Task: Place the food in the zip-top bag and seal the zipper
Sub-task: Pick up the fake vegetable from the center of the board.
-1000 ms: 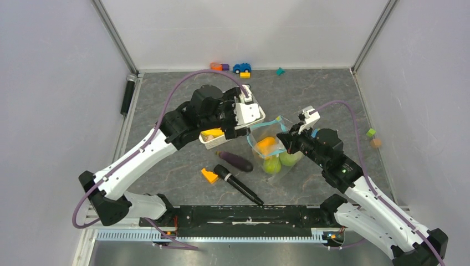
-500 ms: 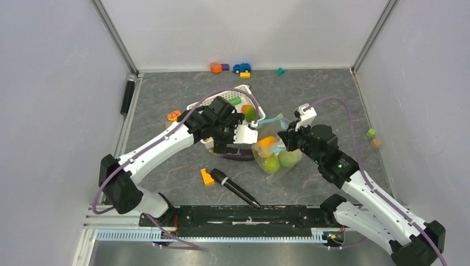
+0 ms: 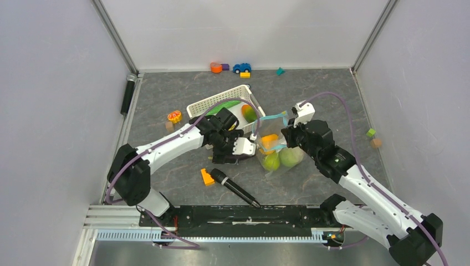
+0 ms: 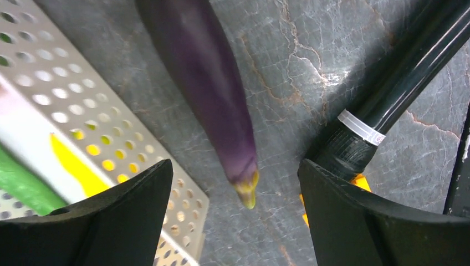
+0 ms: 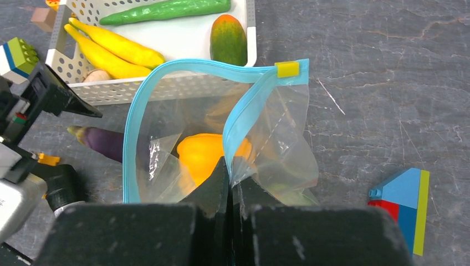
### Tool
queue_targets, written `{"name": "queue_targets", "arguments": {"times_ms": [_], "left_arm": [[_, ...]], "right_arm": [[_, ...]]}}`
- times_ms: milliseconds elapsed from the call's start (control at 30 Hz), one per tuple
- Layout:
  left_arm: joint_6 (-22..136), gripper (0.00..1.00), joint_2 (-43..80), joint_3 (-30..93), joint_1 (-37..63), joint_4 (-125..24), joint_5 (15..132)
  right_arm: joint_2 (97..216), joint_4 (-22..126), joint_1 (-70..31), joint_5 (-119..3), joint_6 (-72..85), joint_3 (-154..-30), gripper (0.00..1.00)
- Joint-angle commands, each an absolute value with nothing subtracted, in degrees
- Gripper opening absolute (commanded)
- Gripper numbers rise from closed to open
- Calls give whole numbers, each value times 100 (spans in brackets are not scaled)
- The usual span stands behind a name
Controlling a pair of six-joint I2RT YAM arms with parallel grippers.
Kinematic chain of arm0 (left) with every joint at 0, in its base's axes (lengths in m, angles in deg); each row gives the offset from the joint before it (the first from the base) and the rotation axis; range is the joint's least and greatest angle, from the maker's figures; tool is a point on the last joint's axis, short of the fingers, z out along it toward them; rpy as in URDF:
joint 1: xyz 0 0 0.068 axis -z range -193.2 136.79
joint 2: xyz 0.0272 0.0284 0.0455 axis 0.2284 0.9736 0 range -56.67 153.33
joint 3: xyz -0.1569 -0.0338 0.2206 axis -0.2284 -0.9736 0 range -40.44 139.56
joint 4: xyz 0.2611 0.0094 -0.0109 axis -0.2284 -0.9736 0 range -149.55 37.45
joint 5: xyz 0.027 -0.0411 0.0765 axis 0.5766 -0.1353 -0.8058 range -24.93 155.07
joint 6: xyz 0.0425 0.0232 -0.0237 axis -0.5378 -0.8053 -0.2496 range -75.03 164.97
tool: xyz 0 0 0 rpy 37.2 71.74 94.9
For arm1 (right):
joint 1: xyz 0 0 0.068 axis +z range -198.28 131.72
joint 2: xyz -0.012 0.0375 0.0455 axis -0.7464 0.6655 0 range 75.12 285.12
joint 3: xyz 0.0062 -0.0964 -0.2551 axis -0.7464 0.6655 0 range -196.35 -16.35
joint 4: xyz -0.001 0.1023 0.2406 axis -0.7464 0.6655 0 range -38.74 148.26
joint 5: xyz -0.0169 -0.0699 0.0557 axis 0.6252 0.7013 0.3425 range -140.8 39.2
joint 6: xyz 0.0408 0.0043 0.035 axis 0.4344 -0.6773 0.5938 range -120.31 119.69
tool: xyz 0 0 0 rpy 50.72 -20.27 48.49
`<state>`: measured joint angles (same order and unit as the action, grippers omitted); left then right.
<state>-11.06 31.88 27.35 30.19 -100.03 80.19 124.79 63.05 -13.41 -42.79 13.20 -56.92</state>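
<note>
My left gripper grabs the purple eggplant near its stem tip (image 4: 240,163) next, which leaves the thick end free to enter the zip-top bag first.
The clear zip-top bag (image 3: 275,151) stands open mid-table, its light-blue zipper (image 5: 133,127) forming a loop with a yellow slider (image 5: 287,69). Inside are an orange-yellow pepper (image 5: 208,152) and two green pears (image 3: 280,159). My right gripper (image 5: 231,169) is shut on the bag's zipper edge, holding the mouth open. My left gripper (image 4: 235,197) is open, low over the purple eggplant (image 4: 213,94), whose stem tip lies between the jaws. The eggplant (image 5: 102,141) lies left of the bag. Yellow bananas (image 5: 108,47), a green cucumber (image 5: 166,10) and a green-orange fruit (image 5: 228,40) lie in the white basket (image 3: 202,105).
A black microphone (image 3: 235,187) and an orange block (image 3: 207,177) lie near the eggplant. Another black microphone (image 3: 128,94) lies at the left wall. Small toy blocks and a car (image 3: 241,68) sit at the back; blocks (image 3: 372,137) at the right.
My left arm has swung down and toward me from over the basket to the eggplant, uncovering the basket. My right gripper keeps hold of the bag's edge, shifted slightly.
</note>
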Motion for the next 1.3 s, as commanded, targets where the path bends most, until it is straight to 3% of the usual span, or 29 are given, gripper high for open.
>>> {"name": "queue_targets", "arguments": {"times_ms": [0, 67, 267, 667, 800, 967, 1067, 1267], "left_arm": [[-588, 90, 2931, 2203, 2986, -9212, 8018], [-311, 95, 2784, 1882, 2986, -8730, 7916], [-96, 93, 2749, 1151, 2986, -7650, 7288], [-293, 76, 3504, 1066, 2969, -7512, 7502], [-227, 62, 3707, 1167, 2969, -7496, 7767], [-193, 30, 3840, 1453, 2969, -7656, 8181], [-227, 4, 3784, 1653, 2977, -7908, 8214], [-390, 2, 3541, 2214, 2969, -8776, 8555]], "right_arm": [[12612, 6331, -1322, -4038, 1221, -6002, 1], [12687, 6335, -1326, -4016, 1197, -6052, 1], [12879, 6333, -1321, -4014, 1148, -6187, 1], [12957, 6315, -1322, -4076, 1093, -6258, 1], [12896, 6318, -1324, -4068, 1064, -6228, 1], [12769, 6307, -1322, -4032, 1034, -6170, 1], [12643, 6303, -1321, -3965, 924, -6127, 1], [12387, 5856, -1326, -3356, 27, -5766, 0]]}}
